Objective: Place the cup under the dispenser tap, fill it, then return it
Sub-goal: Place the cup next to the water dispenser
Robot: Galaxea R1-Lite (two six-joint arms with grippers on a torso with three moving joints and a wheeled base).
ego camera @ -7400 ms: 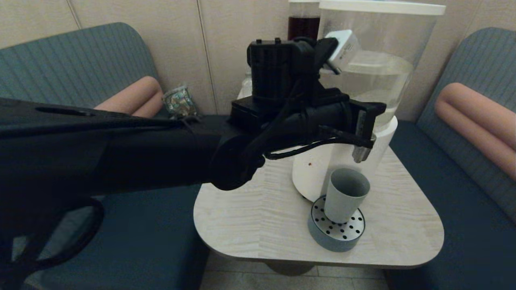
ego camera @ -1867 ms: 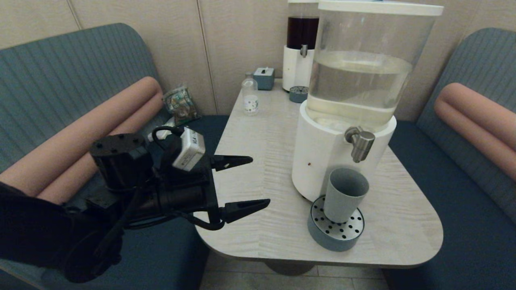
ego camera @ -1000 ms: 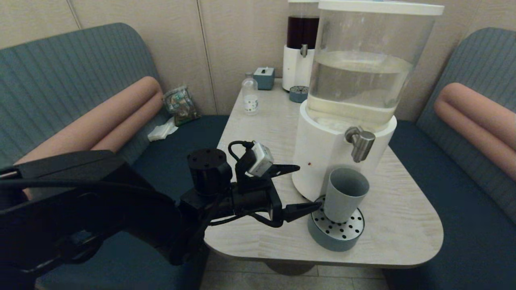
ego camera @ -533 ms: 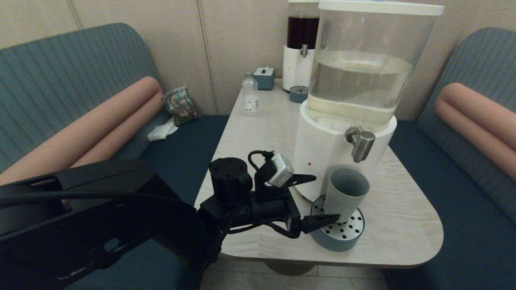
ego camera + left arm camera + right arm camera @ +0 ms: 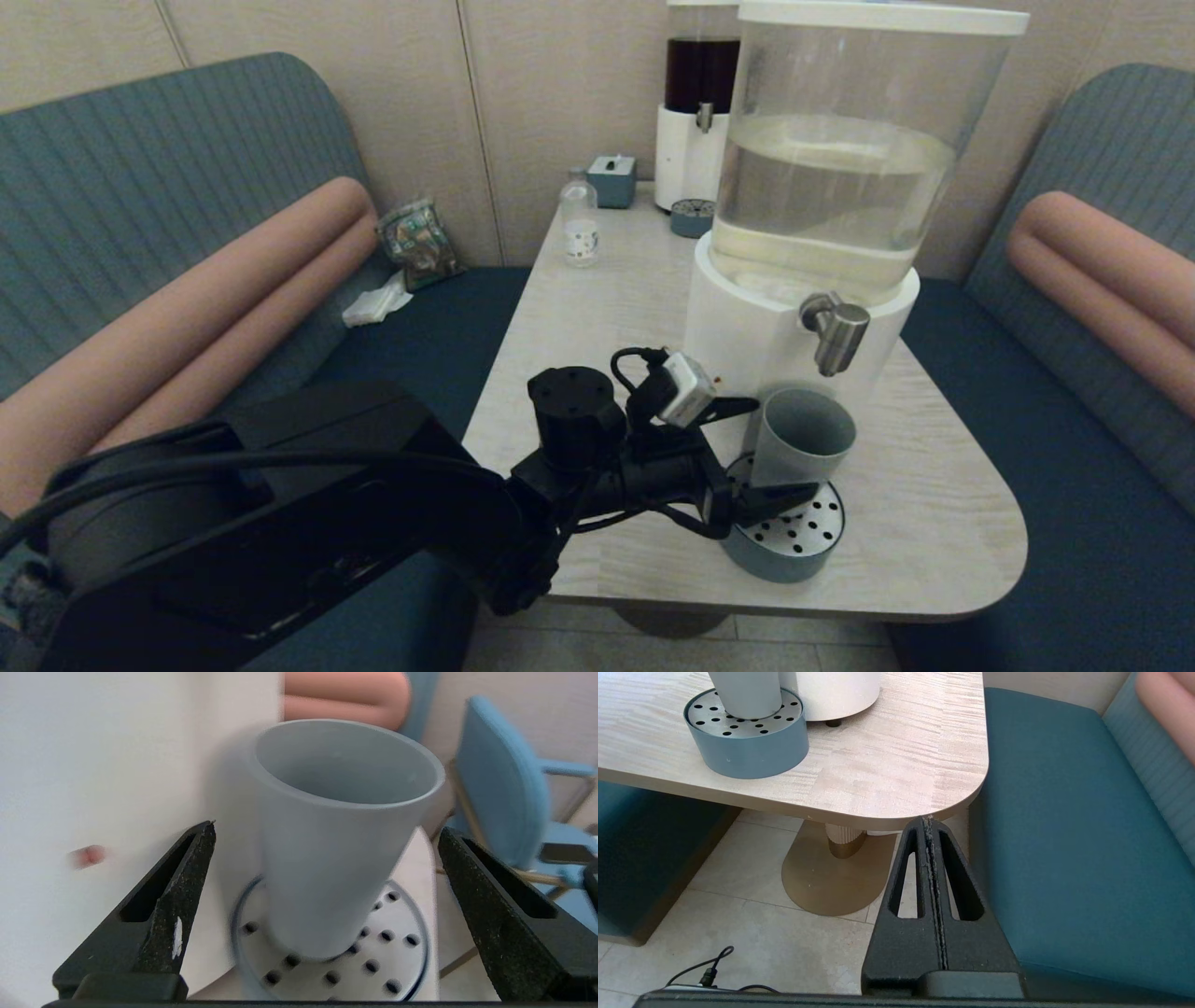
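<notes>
My left gripper is to return the cup from the drip tray, so it should grab the cup by its side next.
The grey-blue cup stands upright on the perforated drip tray, right below the steel dispenser tap of the big white-based dispenser. My left gripper is open, one finger on each side of the cup. In the left wrist view the cup fills the gap of the left gripper, and both fingers stand clear of its wall. My right gripper is shut on nothing, hanging low past the table's near right corner, and is out of the head view.
At the far end of the table stand a smaller dark-liquid dispenser, a clear bottle and a small blue box. Teal benches flank the table. The right wrist view shows the tray and the rounded table edge.
My left arm left the tap, swung down to the left, then came in towards the cup. Its open fingers now straddle the cup. The cup has stayed on the tray.
</notes>
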